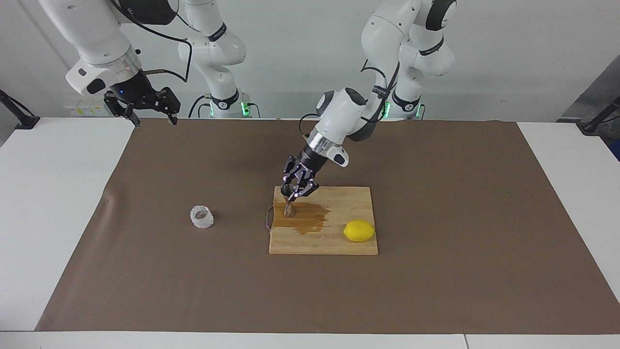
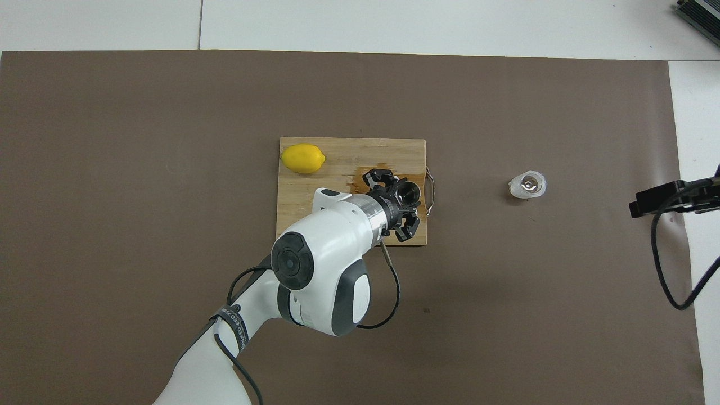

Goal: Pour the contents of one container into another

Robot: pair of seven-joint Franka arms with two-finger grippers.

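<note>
The steel jigger (image 2: 408,193) is upright and low over the wooden cutting board's handle end, so it would stand, and my left gripper should open its fingers.
The steel jigger (image 1: 289,202) is upright at the edge of the wooden cutting board (image 1: 339,242) that lies toward the right arm's end, over a brown wet patch (image 1: 307,220). My left gripper (image 1: 291,192) is open around the jigger's upper cone, and I cannot tell whether the foot touches the board. From overhead, the jigger's mouth (image 2: 409,193) shows in front of the left gripper (image 2: 403,198). The clear textured glass cup (image 1: 202,217) (image 2: 527,184) stands alone on the brown mat, toward the right arm's end. My right gripper (image 1: 155,118) waits open above the mat's side edge at the right arm's end.
A yellow lemon (image 1: 359,230) (image 2: 303,158) lies on the board's corner farther from the robots, toward the left arm's end. The board's metal handle (image 2: 431,191) sticks out toward the cup. Brown paper (image 1: 436,291) covers most of the table.
</note>
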